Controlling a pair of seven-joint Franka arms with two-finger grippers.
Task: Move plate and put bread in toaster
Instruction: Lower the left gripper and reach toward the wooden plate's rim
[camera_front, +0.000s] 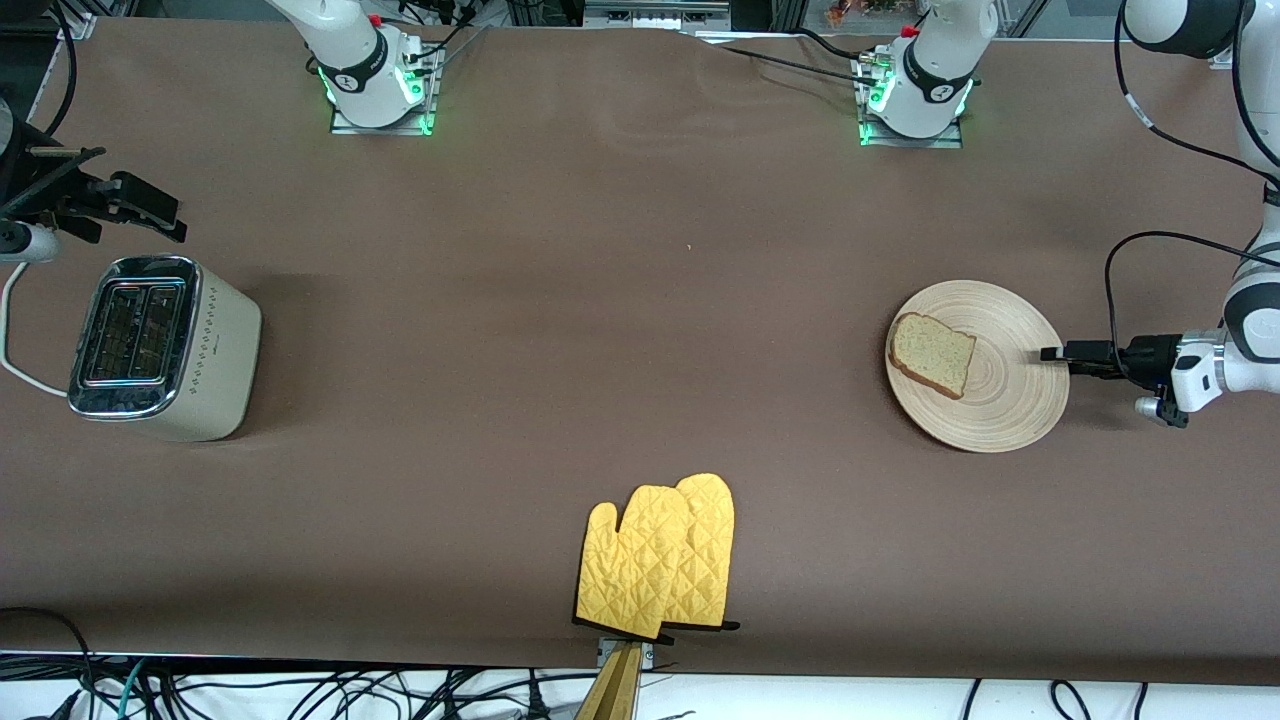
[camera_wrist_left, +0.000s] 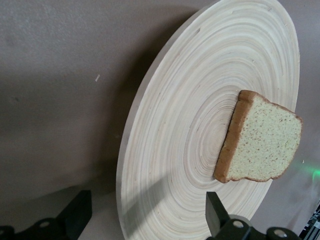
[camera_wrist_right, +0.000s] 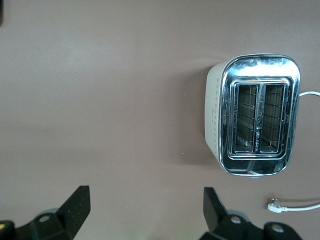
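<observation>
My left gripper needs to lower about 2 cm and move about 3 cm farther in over the plate first and then close on the plate's rim, since my fingertips are above it in the left wrist view and would miss now.
The round beige plate (camera_front: 1010, 395) lies toward the left arm's end of the table, with the bread (camera_front: 930, 353) lying flat on it. My left gripper (camera_front: 1052, 354) is low at the plate's rim, open, with one finger over the plate and the other over the table beside it. In the left wrist view the plate (camera_wrist_left: 190, 100) and the bread (camera_wrist_left: 262, 140) fill the frame ahead of the left gripper (camera_wrist_left: 145, 212). The cream toaster (camera_front: 160, 345) stands at the right arm's end, slots empty. My right gripper (camera_front: 160, 212) hovers open and empty beside the toaster (camera_wrist_right: 257, 115).
A pair of yellow oven mitts (camera_front: 660, 560) lies at the table edge nearest the front camera, about midway along it. The toaster's white cord (camera_front: 12, 335) loops on the table beside it, and its plug (camera_wrist_right: 274, 204) lies on the cloth.
</observation>
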